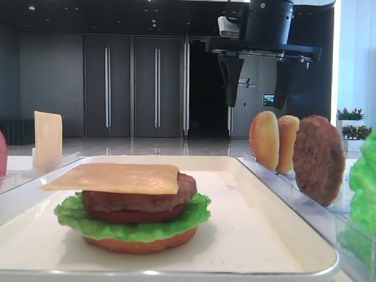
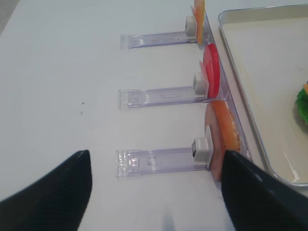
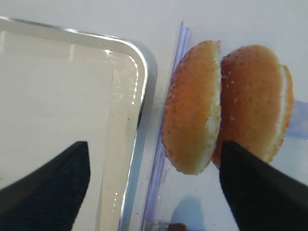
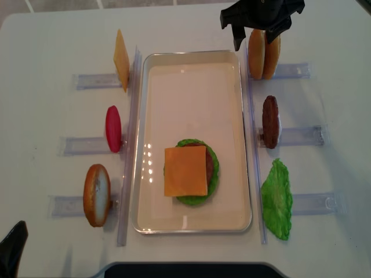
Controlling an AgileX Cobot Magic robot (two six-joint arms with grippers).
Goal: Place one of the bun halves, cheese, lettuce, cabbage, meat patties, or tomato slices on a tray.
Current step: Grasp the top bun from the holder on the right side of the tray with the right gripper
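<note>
Next, my right gripper reaches the sesame bun half and pinches across its exposed upper edge [image 4: 256, 54], since the clear rack [image 4: 293, 70] holds it on edge from below.
Two sesame bun halves [image 3: 192, 120] stand on edge side by side in a clear rack right of the white tray [image 3: 139, 96]. My right gripper [image 3: 154, 187] hangs open above them, one finger over the tray, the other beside the second bun [image 3: 252, 101]; nothing is held. From above, this gripper [image 4: 259, 35] is over the buns [image 4: 262, 53] at the far right. On the tray [image 4: 156, 87] sits a stack of bun bottom, lettuce, tomato, patty and cheese [image 4: 185, 171]. My left gripper [image 2: 154, 192] is open over bare table, left of another bun [image 2: 224, 134].
Clear racks flank the tray. On the right stand a meat patty [image 4: 269, 120] and lettuce [image 4: 277, 200]. A cheese slice [image 4: 120, 59], a tomato slice [image 4: 113, 128] and a bun [image 4: 95, 194] are on the left. The tray's far half holds nothing.
</note>
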